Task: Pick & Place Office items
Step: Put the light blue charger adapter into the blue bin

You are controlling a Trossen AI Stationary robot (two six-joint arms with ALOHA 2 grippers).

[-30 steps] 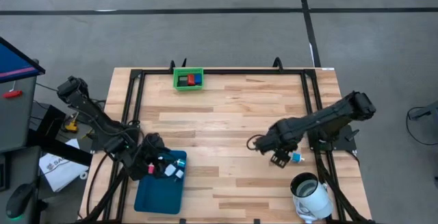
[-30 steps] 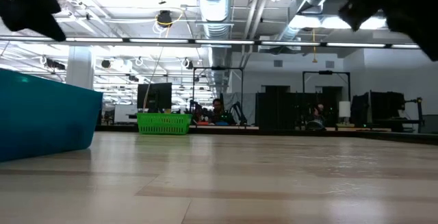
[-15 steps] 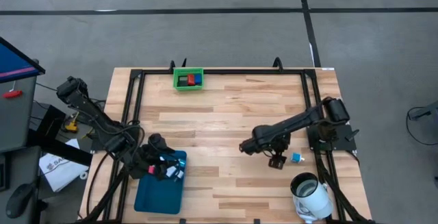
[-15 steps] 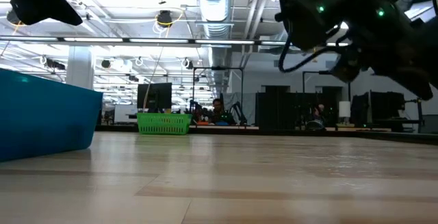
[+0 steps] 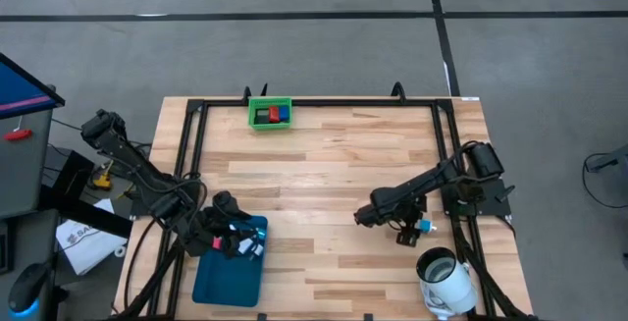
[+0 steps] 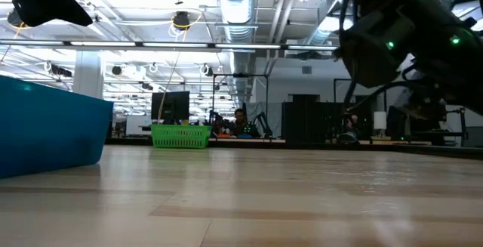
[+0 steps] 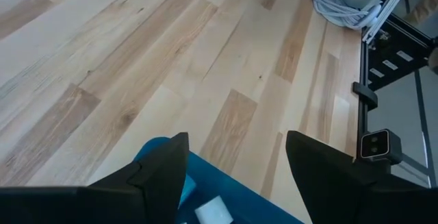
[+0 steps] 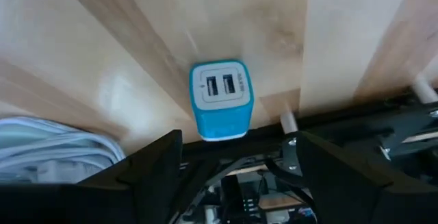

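My right gripper isn't ready to close on the cyan charger (image 5: 425,226) yet: its fingers stop short of the charger and would miss it, so it needs to first move down about 3 cm and about 3 cm across, toward the charger.
A cyan cube-like charger (image 8: 220,101) with two USB slots lies on the wood near the table's right rail (image 5: 424,226). My right gripper (image 8: 239,138) is open just beside it (image 5: 409,232), and the cube lies ahead of the gap between the fingers, untouched. My left gripper (image 7: 236,142) hangs open and empty over the teal tray (image 5: 216,282), at its far end (image 5: 235,238). White bits lie in the tray (image 7: 212,210). Red, blue and black blocks lie in the green bin (image 5: 270,113).
A large white mug-like cylinder (image 5: 442,277) with a coiled white cable (image 8: 55,142) stands at the near right corner, close to my right gripper. A black frame rail (image 5: 453,164) runs along the table's edges. The middle of the table is bare wood.
My right arm has folded in and come down lower over the table. Its gripper first went a little toward the table's left, then back toward the cyan cube, and now sits close beside it. The cube has not moved.
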